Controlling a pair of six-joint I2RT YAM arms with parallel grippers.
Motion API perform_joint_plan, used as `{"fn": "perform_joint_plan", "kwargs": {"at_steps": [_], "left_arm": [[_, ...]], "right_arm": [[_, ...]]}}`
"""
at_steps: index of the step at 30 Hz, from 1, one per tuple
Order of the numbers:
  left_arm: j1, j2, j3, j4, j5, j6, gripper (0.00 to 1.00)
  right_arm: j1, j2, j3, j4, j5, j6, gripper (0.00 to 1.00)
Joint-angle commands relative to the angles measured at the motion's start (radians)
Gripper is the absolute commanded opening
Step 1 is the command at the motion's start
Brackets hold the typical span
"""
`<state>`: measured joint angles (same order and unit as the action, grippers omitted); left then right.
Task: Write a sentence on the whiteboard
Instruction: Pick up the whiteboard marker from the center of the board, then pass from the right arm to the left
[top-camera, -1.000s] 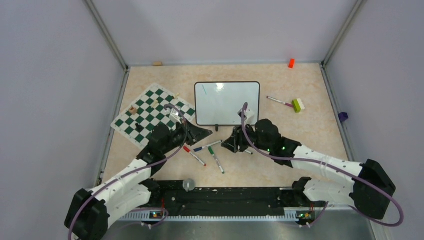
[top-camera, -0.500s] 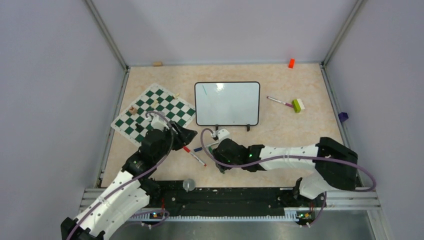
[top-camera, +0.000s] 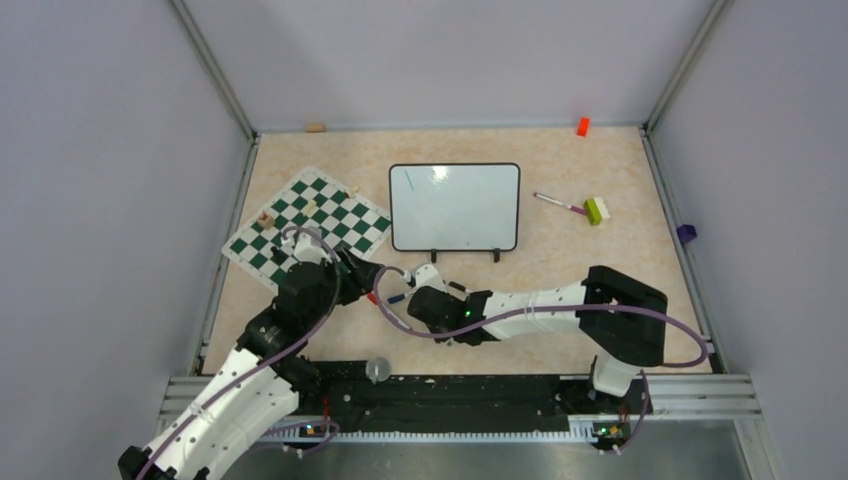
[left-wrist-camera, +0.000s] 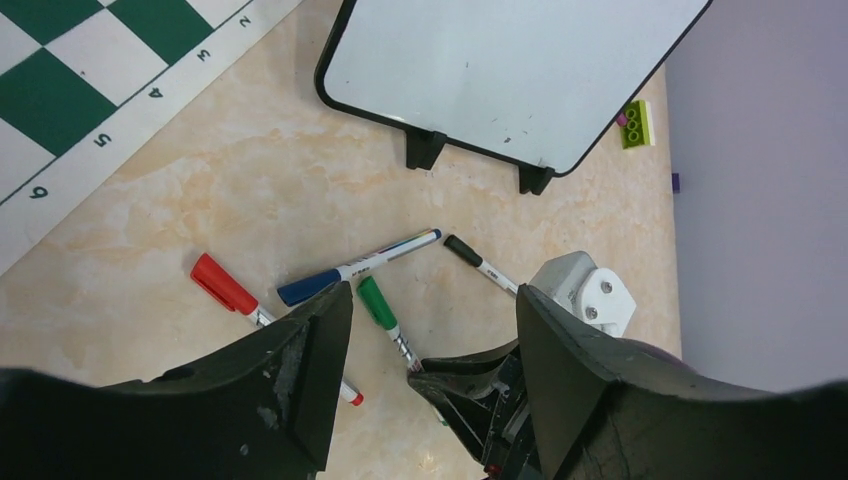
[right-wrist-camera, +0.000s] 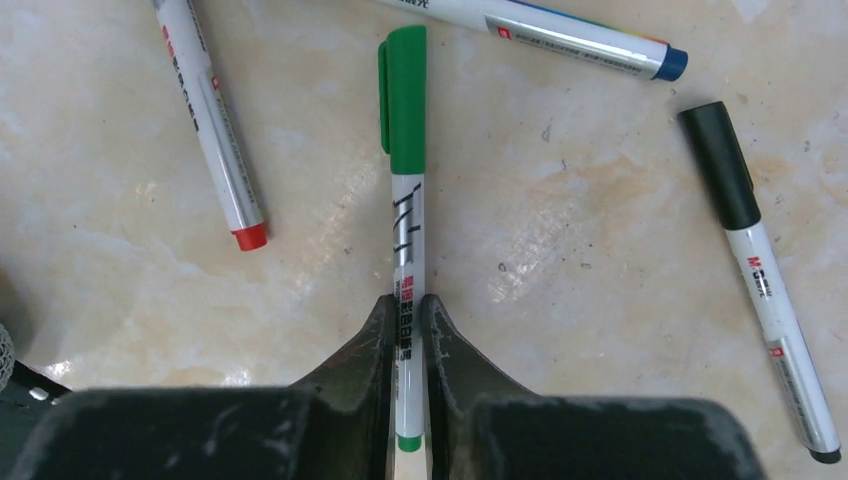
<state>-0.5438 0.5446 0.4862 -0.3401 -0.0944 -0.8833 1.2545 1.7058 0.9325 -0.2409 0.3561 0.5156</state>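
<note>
I need to take the green marker by its cap (left-wrist-camera: 377, 302) with my left gripper next, to uncap it for writing. The marker's body is left to my right gripper.
The whiteboard (top-camera: 455, 205) stands on two black feet at mid-table; its face (left-wrist-camera: 520, 70) carries only faint smudges, and no sentence is in view on it. Several markers lie just in front of it: red (right-wrist-camera: 215, 130), blue (right-wrist-camera: 560, 35), black (right-wrist-camera: 755, 260) and green (right-wrist-camera: 407, 200). My right gripper (right-wrist-camera: 407, 312) is shut on the green marker's white barrel, low on the table, cap pointing away. My left gripper (left-wrist-camera: 432, 300) hovers open just left of the markers, nothing between its fingers; the right gripper's fingers (left-wrist-camera: 455, 385) show below it.
A green-and-white chessboard mat (top-camera: 305, 225) with small pieces lies left of the board. A purple marker (top-camera: 560, 205) and a green-yellow brick (top-camera: 597, 210) lie to the right. An orange block (top-camera: 582, 126) sits by the back wall.
My right arm swung left from the board's foot down onto the markers, and its jaws closed on the green marker. My left gripper opened and drew back slightly.
</note>
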Motion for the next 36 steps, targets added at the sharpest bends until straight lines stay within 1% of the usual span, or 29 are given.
{"fn": "perform_joint_plan", "kwargs": {"at_steps": [1, 3, 5, 7, 8, 9, 11, 12, 15, 18, 20, 25, 30, 31, 34, 36], "left_arm": [[0.003, -0.014, -0.053, 0.122, 0.076, -0.017, 0.66], [0.003, -0.009, -0.07, 0.203, 0.166, -0.012, 0.68], [0.003, 0.0, -0.075, 0.245, 0.201, -0.023, 0.72], [0.003, 0.009, -0.07, 0.258, 0.215, -0.021, 0.78], [0.003, 0.012, -0.069, 0.266, 0.225, -0.018, 0.93], [0.003, 0.013, -0.07, 0.274, 0.229, -0.023, 0.98], [0.002, 0.012, -0.087, 0.322, 0.244, -0.04, 0.99], [0.003, 0.014, -0.098, 0.374, 0.251, -0.052, 0.99], [0.003, 0.032, -0.119, 0.449, 0.261, -0.088, 0.99], [0.003, 0.063, -0.114, 0.501, 0.285, -0.115, 0.99], [0.003, 0.091, -0.117, 0.556, 0.304, -0.135, 0.99], [0.003, 0.173, -0.108, 0.671, 0.365, -0.173, 0.97], [0.003, 0.207, -0.099, 0.681, 0.385, -0.175, 0.9], [0.003, 0.204, -0.103, 0.68, 0.382, -0.175, 0.86], [0.003, 0.193, -0.114, 0.686, 0.378, -0.177, 0.7], [0.003, 0.187, -0.118, 0.688, 0.379, -0.18, 0.64]], "right_arm": [[0.01, 0.0, -0.004, -0.041, 0.035, 0.005, 0.0], [0.006, -0.031, -0.023, -0.031, 0.031, 0.0, 0.0], [-0.009, -0.082, -0.045, -0.003, 0.002, -0.01, 0.0], [-0.033, -0.145, -0.068, 0.03, -0.033, -0.017, 0.0], [-0.046, -0.179, -0.08, 0.047, -0.048, -0.024, 0.0], [-0.056, -0.216, -0.095, 0.068, -0.066, -0.035, 0.0], [-0.081, -0.286, -0.122, 0.122, -0.112, -0.065, 0.0], [-0.093, -0.316, -0.132, 0.149, -0.129, -0.077, 0.0], [-0.134, -0.41, -0.15, 0.191, -0.193, -0.083, 0.0], [-0.147, -0.472, -0.165, 0.231, -0.235, -0.094, 0.0], [-0.149, -0.5, -0.177, 0.294, -0.275, -0.1, 0.0], [-0.149, -0.507, -0.157, 0.33, -0.348, -0.101, 0.0], [-0.15, -0.513, -0.158, 0.342, -0.353, -0.092, 0.0], [-0.149, -0.514, -0.161, 0.344, -0.353, -0.092, 0.0], [-0.149, -0.513, -0.159, 0.337, -0.353, -0.088, 0.0], [-0.151, -0.507, -0.157, 0.335, -0.353, -0.089, 0.0]]}}
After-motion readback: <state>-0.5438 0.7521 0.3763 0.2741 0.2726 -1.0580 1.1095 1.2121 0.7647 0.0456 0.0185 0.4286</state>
